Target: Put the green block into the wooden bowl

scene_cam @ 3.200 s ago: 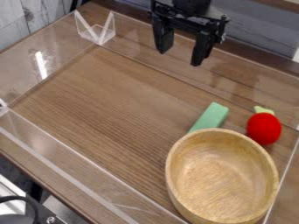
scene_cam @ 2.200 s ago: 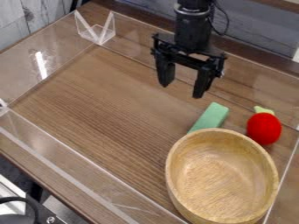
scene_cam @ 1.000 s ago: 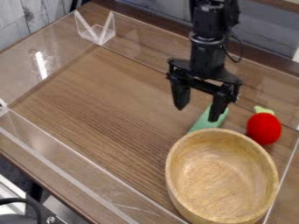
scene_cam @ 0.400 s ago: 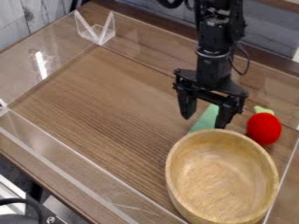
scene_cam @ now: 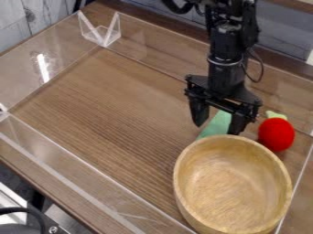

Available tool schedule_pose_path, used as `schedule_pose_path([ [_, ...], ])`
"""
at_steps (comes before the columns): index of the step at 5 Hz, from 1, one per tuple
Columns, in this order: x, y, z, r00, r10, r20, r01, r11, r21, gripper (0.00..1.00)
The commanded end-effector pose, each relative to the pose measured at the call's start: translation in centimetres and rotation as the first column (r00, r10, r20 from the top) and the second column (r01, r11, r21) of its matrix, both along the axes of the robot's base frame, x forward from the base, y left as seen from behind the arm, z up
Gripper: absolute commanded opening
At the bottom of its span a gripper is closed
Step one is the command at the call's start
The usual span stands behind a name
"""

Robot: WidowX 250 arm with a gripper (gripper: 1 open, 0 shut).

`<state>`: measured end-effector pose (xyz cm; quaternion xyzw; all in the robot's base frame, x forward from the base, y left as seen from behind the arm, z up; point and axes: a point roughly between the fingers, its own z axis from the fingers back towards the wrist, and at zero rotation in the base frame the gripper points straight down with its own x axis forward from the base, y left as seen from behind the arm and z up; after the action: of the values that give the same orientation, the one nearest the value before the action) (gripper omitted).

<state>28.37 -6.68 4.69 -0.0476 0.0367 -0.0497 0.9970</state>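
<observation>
My gripper lowers next before it closes on the green block. My fingers are still above the block's sides, so closing now would miss the block.
The green block (scene_cam: 218,123) lies flat on the wooden table, just behind the far rim of the wooden bowl (scene_cam: 232,187). My gripper (scene_cam: 221,117) hangs straight down over the block, open, with one dark finger on each side of it. The fingers hide part of the block, and whether they touch it cannot be told. The bowl holds nothing.
A red round fruit-like object (scene_cam: 276,133) sits right of the block, close to my right finger. Clear plastic walls (scene_cam: 49,69) fence the table. A clear folded stand (scene_cam: 101,29) is at the back left.
My gripper came from the back of the table toward the front right and sank until its open fingers straddle the green block. In the last half second it barely shifted.
</observation>
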Motion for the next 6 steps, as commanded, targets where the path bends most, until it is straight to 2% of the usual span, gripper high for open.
schedule_pose_path([
  [1,0.4,-0.4,0.6,0.999,-0.014,0.037,0.014,1.0,-0.005,1.0],
  [4,0.8,-0.4,-0.1,0.997,-0.027,0.068,0.027,1.0,-0.005,1.0],
  [6,1.0,0.3,-1.2,0.998,-0.023,0.056,0.022,1.0,0.012,1.0],
])
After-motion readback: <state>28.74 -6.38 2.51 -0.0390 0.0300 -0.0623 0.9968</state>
